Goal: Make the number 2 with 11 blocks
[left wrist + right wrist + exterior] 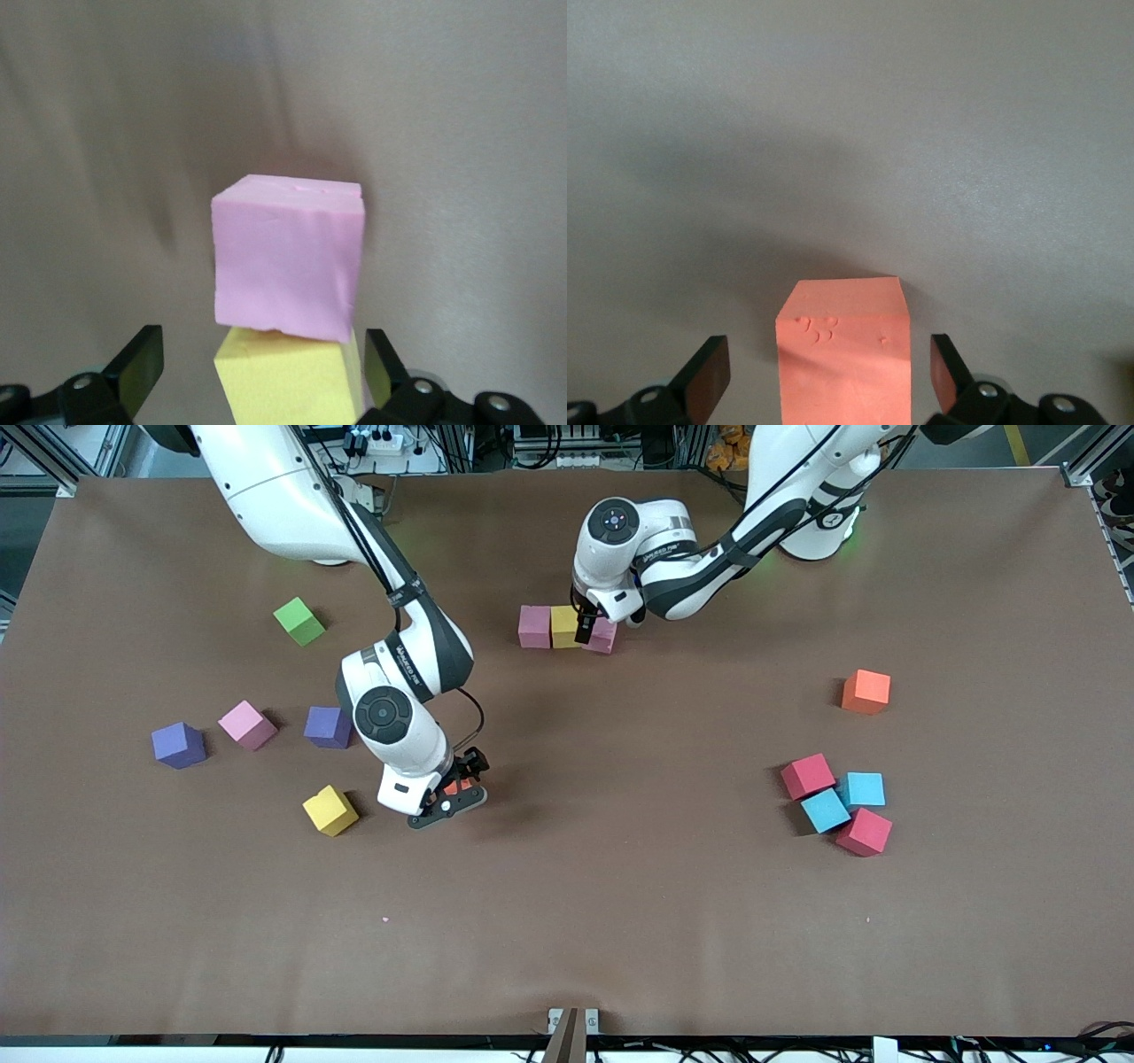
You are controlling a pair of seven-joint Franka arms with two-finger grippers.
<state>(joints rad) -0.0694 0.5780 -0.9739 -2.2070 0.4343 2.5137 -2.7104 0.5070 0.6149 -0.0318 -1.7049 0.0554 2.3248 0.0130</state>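
Observation:
My right gripper grabs the orange-red cube by its opposite sides next, to build the number 2.
A row of a pink cube, a yellow cube and a second pink cube lies near the robots' bases. My left gripper is open and low over this row. In the left wrist view its fingers stand on either side of the yellow cube, which touches a pink cube. My right gripper is open and low at the table, around an orange-red cube with gaps on both sides.
Loose cubes lie toward the right arm's end: green, pink, two purple, yellow. Toward the left arm's end lie an orange cube and a cluster of two red and two light blue.

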